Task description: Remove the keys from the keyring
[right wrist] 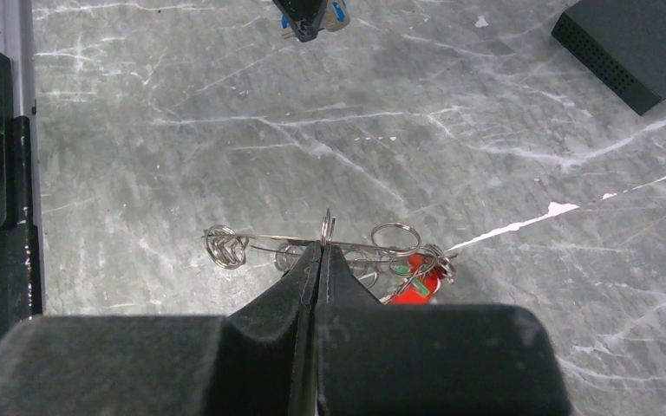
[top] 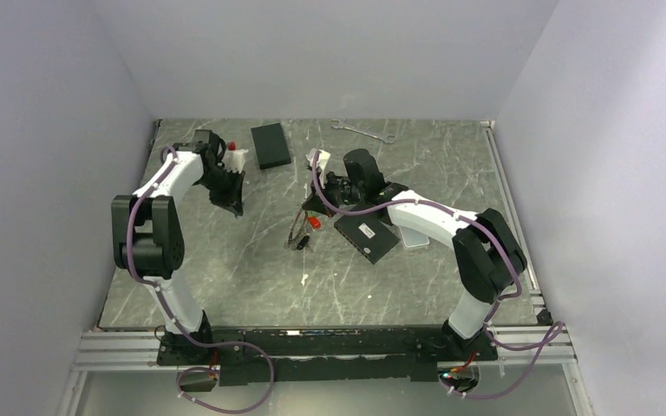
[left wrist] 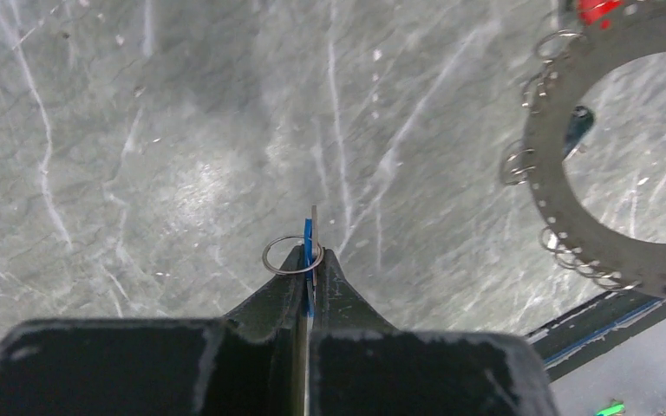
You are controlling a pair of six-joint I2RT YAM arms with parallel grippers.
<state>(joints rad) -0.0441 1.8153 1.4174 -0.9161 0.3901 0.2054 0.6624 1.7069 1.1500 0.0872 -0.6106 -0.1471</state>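
Observation:
My left gripper should keep holding the blue key: above the marble tabletop, it would fall if released now. I should move it about 7 cm to the left and lower it about 6 cm first, then let go of the key.
My left gripper [left wrist: 310,256] is shut on a small blue key [left wrist: 308,236] that carries its own little split ring [left wrist: 279,260], held above the marble tabletop. The keyring [left wrist: 545,165], a broad grey loop hung with small rings, shows at the right of the left wrist view, apart from the left gripper. In the right wrist view the keyring [right wrist: 264,236] appears edge-on, and my right gripper [right wrist: 322,248] is shut on its rim. A red key [right wrist: 414,284] with a green mark hangs from it. A black key [left wrist: 577,126] sits behind the loop.
A flat black box [top: 270,145] lies at the back, and a second black box [top: 367,236] lies under the right arm. A silver wrench [top: 362,131] rests near the far wall.

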